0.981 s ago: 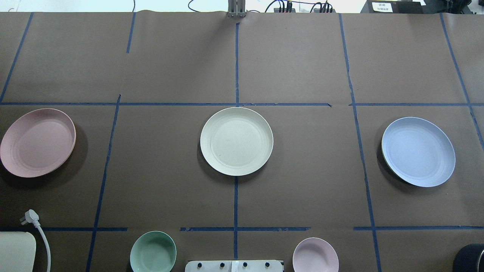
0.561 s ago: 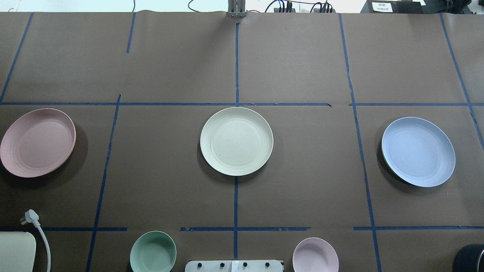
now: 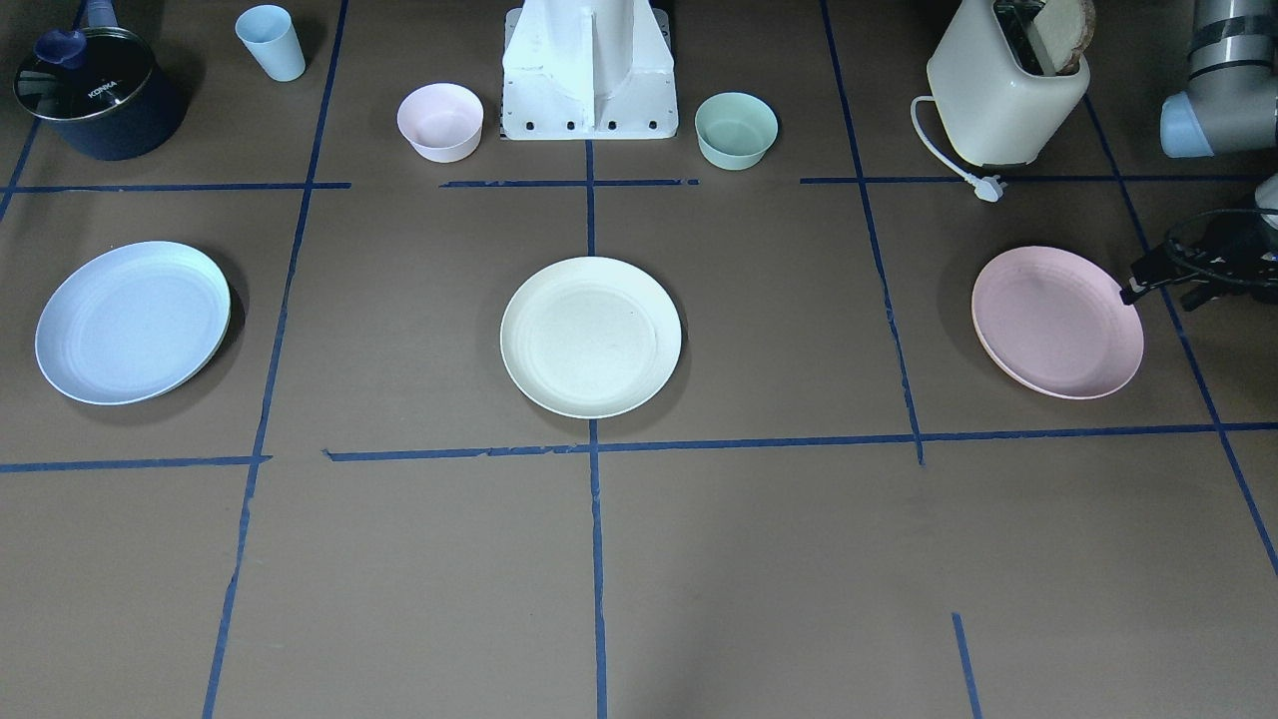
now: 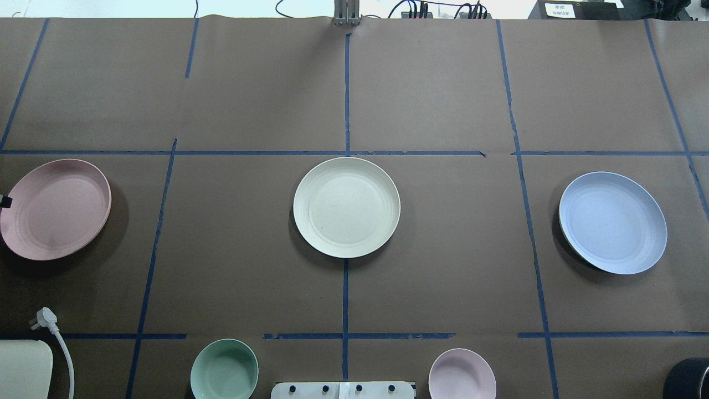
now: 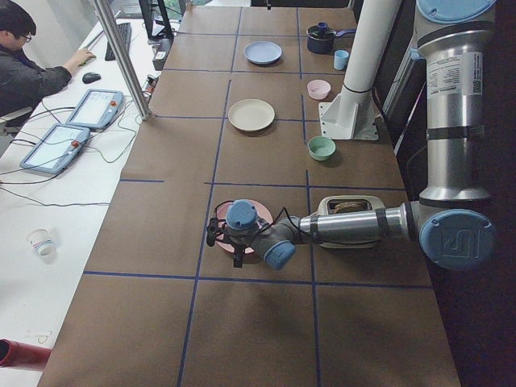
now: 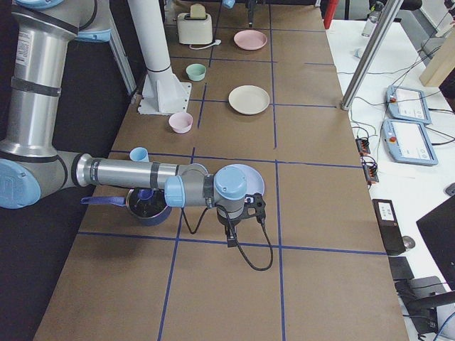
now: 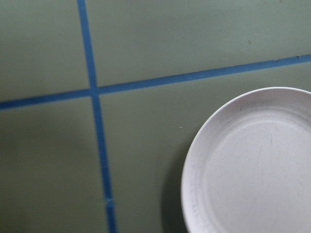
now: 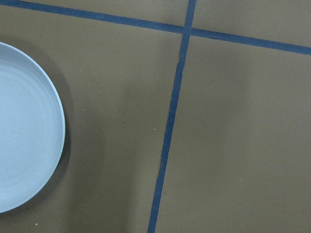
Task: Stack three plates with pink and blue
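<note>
The pale pink plate should go onto the cream-white plate [image 3: 590,338], so next my left gripper should grab the pale pink plate by its outer rim [image 3: 1058,322].
The pale pink plate [image 4: 55,209] lies at the table's left, the cream-white plate [image 4: 346,207] in the middle and the light blue plate [image 4: 612,222] at the right, all flat and far apart. My left gripper [image 3: 1153,298] hangs at the pink plate's outer rim [image 3: 1058,322], its fingers spread and empty; only a black tip [image 4: 4,200] shows in the overhead view. My right gripper [image 6: 238,220] hovers just outside the blue plate [image 6: 238,179], open and empty.
A mint bowl [image 4: 224,369] and a small pink bowl [image 4: 462,374] flank the robot base [image 3: 589,70]. A toaster [image 3: 1003,95] with a loose plug [image 4: 43,317] stands near the pink plate. A dark pot [image 3: 95,95] and blue cup [image 3: 272,42] stand near the blue plate.
A black tip of my left gripper has come into the overhead view at the left edge, beside the pink plate. The plates have not moved.
</note>
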Controlling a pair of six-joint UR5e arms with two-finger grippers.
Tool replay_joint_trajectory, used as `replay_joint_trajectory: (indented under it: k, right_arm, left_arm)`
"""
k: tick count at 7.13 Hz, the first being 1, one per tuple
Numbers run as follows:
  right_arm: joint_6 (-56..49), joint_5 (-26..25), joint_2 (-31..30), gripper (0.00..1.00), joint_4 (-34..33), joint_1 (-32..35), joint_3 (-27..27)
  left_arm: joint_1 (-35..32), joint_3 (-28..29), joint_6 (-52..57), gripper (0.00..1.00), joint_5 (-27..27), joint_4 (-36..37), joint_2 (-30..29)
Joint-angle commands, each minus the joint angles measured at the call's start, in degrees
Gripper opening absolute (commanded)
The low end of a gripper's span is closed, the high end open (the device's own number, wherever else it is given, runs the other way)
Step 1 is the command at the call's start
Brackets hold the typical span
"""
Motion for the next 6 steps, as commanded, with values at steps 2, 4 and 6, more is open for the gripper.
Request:
replay_joint_trajectory:
  k: [2, 4, 6]
  right_arm:
    - [-0.07, -0.09, -0.09, 1.0, -0.08, -0.01, -0.13]
    - [-0.07, -0.09, -0.09, 1.0, 0.0, -0.01, -0.13]
    - [-0.07, 0.0, -0.09, 1.0, 0.0, -0.01, -0.04]
  left_arm:
    - [2.78, 3.09, -3.91, 0.83, -0.01, -2.42, -0.39]
    - [2.78, 2.92, -11.21, 0.32, -0.09, -2.94, -0.66]
    - [2.78, 2.83, -11.75, 0.01, -0.27, -3.03, -0.83]
